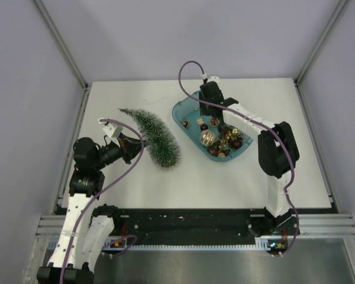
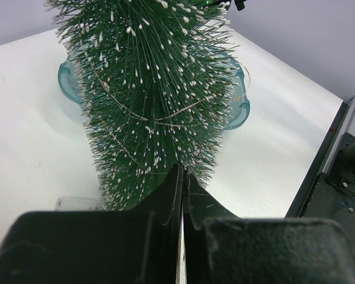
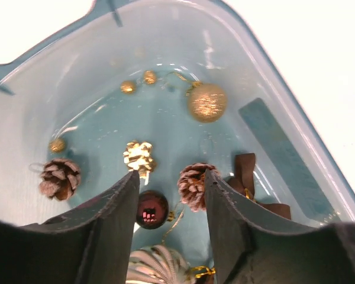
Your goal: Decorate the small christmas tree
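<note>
The frosted brown pine cone's end needs to stay free to meet the tree's bristles, so the robot's right gripper will grab the pine cone by its scaly sides next.
The small christmas tree (image 1: 157, 137) stands on the white table, its tip leaning toward the far left; a thin gold wire winds round its frosted bristles (image 2: 154, 100). My left gripper (image 1: 141, 148) is shut, its tips (image 2: 182, 171) pressed into the wide end of the tree; whether they pinch anything is hidden by bristles. My right gripper (image 1: 220, 125) hangs open inside the teal tray (image 1: 180, 112). Below its gap (image 3: 170, 174) lie a dark red ball (image 3: 152, 209) and a frosted pine cone (image 3: 193, 185), neither held.
The tray (image 3: 77, 59) also holds a gold cone (image 3: 139, 157), a gold glitter ball (image 3: 207, 102), a second pine cone (image 3: 60, 177), a brown bow (image 3: 245, 174) and a silver ribbed ball (image 3: 157, 266). Metal frame posts stand at the table's far corners.
</note>
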Controlling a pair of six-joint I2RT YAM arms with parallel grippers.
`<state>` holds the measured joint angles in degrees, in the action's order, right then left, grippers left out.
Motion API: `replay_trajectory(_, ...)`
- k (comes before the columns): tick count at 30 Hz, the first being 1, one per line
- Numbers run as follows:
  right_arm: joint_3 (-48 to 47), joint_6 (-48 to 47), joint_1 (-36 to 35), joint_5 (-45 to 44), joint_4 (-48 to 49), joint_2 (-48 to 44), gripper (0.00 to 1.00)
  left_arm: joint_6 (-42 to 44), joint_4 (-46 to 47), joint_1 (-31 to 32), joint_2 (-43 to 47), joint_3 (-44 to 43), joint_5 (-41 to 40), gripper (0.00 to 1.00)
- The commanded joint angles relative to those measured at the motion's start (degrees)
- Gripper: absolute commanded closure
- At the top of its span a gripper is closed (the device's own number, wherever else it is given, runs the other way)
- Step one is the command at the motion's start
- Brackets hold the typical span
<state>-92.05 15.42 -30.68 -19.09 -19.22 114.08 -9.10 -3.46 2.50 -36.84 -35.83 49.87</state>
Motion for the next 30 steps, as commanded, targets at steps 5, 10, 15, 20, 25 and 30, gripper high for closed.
replay_trajectory(5, -1.11, 1.10, 1.67, -8.06, -0.55, 2.37, 0.40, 0.14, 2.32, -0.31, 0.80, -0.90, 0.49, 1.00)
replay_trajectory(10, -2.08, 0.58, 1.67, -8.33, -0.46, 5.44, 0.39, 0.05, 2.32, -0.31, 0.45, -1.25, 0.41, 1.00)
replay_trajectory(15, -2.61, 0.84, 1.76, -7.28, -0.46, 7.47, 0.39, 0.23, 2.23, -0.31, 0.37, -1.52, 0.32, 1.00)
replay_trajectory(20, -1.47, 1.45, 1.67, -6.05, -0.55, 7.65, 0.39, 0.58, 1.88, -0.31, 0.36, -1.34, 0.32, 1.00)
replay_trajectory(25, -0.15, 2.16, 1.76, -4.82, -0.38, 7.73, 0.43, 1.02, 1.62, -0.31, 0.37, -1.26, -0.21, 1.00)
replay_trajectory(30, -0.24, 2.33, 1.76, -3.06, -1.17, 7.91, 0.47, 1.37, 1.27, -0.31, 0.54, -1.26, -2.05, 1.00)
